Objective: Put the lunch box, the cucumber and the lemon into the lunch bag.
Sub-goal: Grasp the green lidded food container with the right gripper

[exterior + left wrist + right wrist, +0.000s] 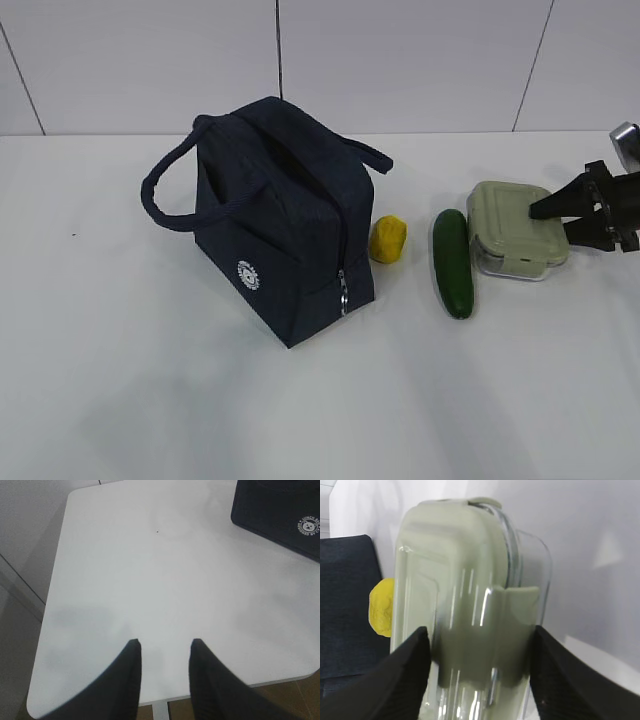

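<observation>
My right gripper is about to grab the box by its free side, because the cucumber lies close along the box's opposite side.
The lunch box, clear with a sage-green lid, lies on the white table at the right. My right gripper is open at its right end, one finger on each side; in the right wrist view the box fills the gap between the fingers of the right gripper. The dark green cucumber lies just left of the box. The yellow lemon sits between the cucumber and the navy lunch bag, and shows in the right wrist view. My left gripper is open and empty, over bare table.
The bag's zipper ring pull hangs at its near corner and its two handles stand up. The bag's corner with the white logo shows in the left wrist view. The table's left and near edges are close to the left gripper.
</observation>
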Available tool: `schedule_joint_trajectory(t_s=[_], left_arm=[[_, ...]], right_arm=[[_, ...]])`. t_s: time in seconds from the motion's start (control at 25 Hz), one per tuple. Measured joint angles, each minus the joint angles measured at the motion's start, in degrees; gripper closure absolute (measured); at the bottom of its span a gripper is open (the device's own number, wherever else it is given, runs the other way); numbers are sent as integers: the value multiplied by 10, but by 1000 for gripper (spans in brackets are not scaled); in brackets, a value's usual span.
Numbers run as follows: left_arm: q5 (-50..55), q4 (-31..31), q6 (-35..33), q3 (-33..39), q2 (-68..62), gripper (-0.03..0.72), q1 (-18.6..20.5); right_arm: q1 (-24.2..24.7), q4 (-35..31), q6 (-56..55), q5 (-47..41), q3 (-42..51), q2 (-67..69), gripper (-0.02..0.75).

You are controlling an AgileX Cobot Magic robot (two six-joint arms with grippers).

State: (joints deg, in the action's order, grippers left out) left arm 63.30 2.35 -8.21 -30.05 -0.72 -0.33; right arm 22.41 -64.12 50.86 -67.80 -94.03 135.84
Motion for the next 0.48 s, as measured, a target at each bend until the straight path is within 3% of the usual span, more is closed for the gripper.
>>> schedule_joint_trajectory(t_s=[0.16,0.48], left_arm=[[0,0,0,0,0,453,0],[0,0,0,0,0,453,0]], right_arm=[[0,0,-1,-2,0,0,340],[0,2,-5,-3,0,0,355]])
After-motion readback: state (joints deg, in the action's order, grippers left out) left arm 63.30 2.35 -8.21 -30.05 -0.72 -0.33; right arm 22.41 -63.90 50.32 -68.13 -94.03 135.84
